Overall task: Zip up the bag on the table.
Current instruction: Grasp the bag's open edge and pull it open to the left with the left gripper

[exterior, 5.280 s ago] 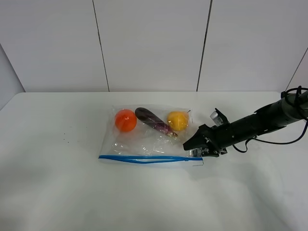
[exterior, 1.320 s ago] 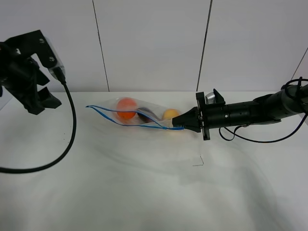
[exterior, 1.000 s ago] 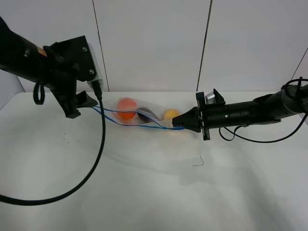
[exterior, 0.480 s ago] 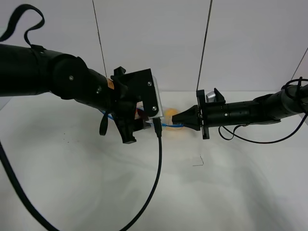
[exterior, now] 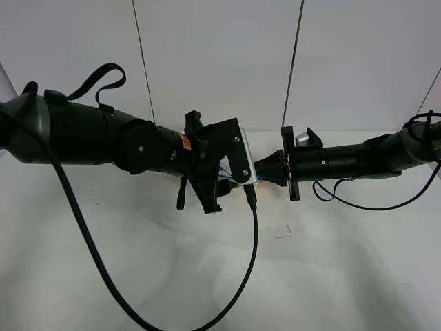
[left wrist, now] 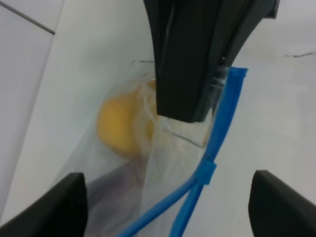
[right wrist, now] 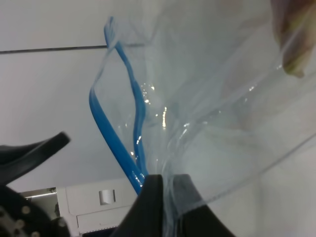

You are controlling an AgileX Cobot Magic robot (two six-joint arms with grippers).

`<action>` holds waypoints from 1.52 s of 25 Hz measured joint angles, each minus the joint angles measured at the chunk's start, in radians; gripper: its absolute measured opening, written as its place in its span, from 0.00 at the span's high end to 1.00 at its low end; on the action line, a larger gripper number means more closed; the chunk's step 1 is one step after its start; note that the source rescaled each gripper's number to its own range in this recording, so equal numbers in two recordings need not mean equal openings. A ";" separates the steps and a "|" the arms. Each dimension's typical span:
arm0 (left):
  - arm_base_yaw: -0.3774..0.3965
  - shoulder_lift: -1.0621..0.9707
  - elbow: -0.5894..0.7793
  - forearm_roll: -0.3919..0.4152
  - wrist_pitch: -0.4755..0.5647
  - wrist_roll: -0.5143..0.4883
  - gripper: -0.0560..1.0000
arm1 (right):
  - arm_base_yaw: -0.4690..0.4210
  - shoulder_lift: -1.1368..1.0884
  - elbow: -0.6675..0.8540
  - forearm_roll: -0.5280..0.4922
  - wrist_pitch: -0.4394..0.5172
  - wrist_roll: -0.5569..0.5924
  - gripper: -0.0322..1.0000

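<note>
My left gripper will next grab the blue zipper strip (left wrist: pixel 223 116) by its slider (left wrist: pixel 206 173) to zip up the bag.
The bag is almost wholly hidden behind my left arm in the exterior view; only a sliver (exterior: pixel 260 183) shows by the right gripper. In the left wrist view the bag (left wrist: pixel 163 163) shows a yellow toy (left wrist: pixel 118 126) and the blue zipper strip (left wrist: pixel 223 116) with its slider (left wrist: pixel 206 173). My right gripper (exterior: pixel 267 172) is shut on the bag's corner at the zipper end, as the right wrist view (right wrist: pixel 165 185) shows, and holds it above the table (exterior: pixel 138 269). My left gripper (exterior: pixel 224 172) is open, its fingers (left wrist: pixel 47 207) spread on either side of the zipper strip, close to the right gripper (left wrist: pixel 197 59).
The left arm's black cable (exterior: pixel 251 262) hangs over the table's middle. A short dark mark (exterior: pixel 284 233) lies on the tabletop. A white panelled wall (exterior: pixel 220 62) stands behind the table.
My left arm has swept in from the far left, across the bag, until its open gripper is beside the right gripper. The right gripper has closed and risen, lifting the corner.
</note>
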 joint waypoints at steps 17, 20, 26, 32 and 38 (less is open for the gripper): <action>-0.045 0.023 0.210 -0.006 -0.508 -0.002 0.15 | 0.000 0.000 0.000 0.019 0.000 0.000 0.97; -0.045 0.064 0.210 -0.006 -0.547 -0.002 0.19 | 0.000 0.000 0.000 0.021 0.000 0.002 0.97; -0.045 0.114 0.210 -0.005 -0.591 -0.002 0.20 | 0.000 0.000 0.000 0.021 0.000 0.003 0.97; -0.045 0.114 0.210 -0.005 -0.629 -0.002 0.31 | 0.000 0.000 0.000 0.021 0.000 0.003 0.97; -0.045 0.114 0.210 -0.006 -0.636 -0.002 0.41 | 0.000 0.000 0.000 0.021 0.000 0.003 0.97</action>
